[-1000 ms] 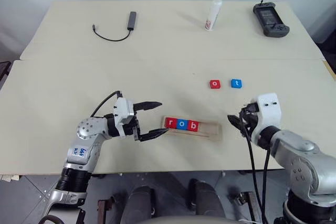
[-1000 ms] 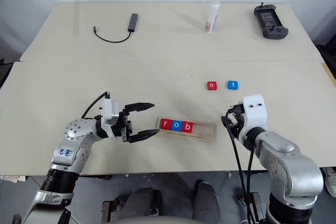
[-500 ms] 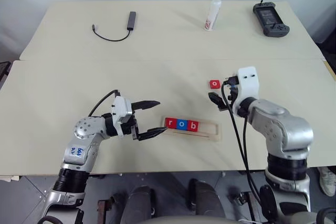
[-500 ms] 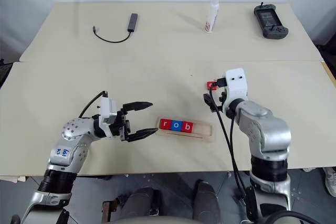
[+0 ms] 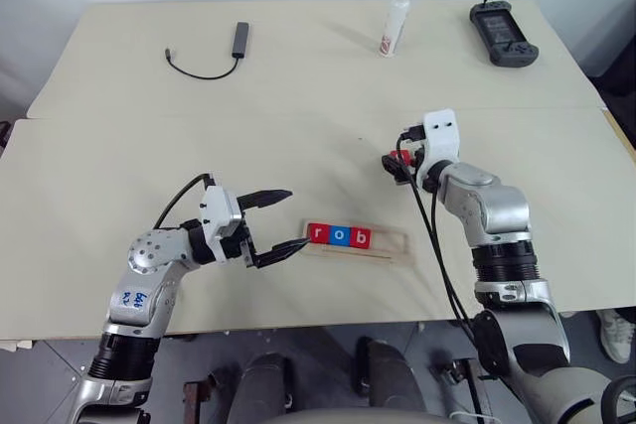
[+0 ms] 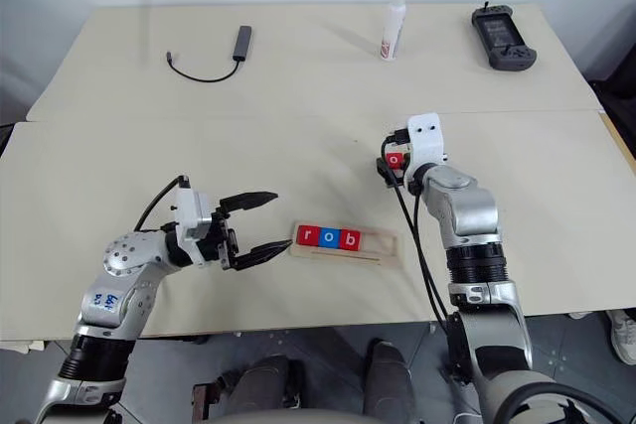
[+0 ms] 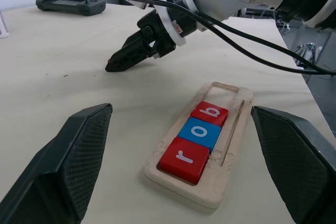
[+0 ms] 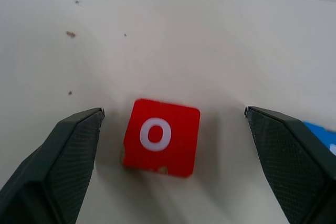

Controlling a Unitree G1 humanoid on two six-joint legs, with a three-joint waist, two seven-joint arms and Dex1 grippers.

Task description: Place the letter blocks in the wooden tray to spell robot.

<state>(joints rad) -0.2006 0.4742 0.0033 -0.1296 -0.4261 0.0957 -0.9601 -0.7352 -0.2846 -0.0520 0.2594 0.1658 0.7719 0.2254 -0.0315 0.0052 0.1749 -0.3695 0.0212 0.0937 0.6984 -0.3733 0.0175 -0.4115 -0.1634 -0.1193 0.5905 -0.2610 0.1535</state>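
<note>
My right gripper's fingers are low beside the red o block, so my right gripper needs to close on the block now.
The wooden tray (image 5: 394,244) lies near the table's front edge. It holds a red r block (image 5: 318,234), a blue o block (image 5: 340,236) and a red b block (image 5: 362,238) at its left end. Just left of it my left gripper (image 5: 294,217) is open and holds nothing. Farther back, a second red o block (image 8: 161,137) rests on the table. My right gripper (image 8: 173,110) is open, with one finger on each side of this block and apart from it. The blue edge of another block (image 8: 321,136) peeks out beside it.
At the table's back stand a white bottle (image 5: 392,25) and a black handheld controller (image 5: 500,33). A dark adapter with a cable (image 5: 214,57) lies at the back left. A seam (image 5: 248,114) runs across the tabletop.
My right arm has reached forward and to the left to the loose red o block, and its gripper has opened. The left gripper has stayed put. The camera has shifted slightly.
</note>
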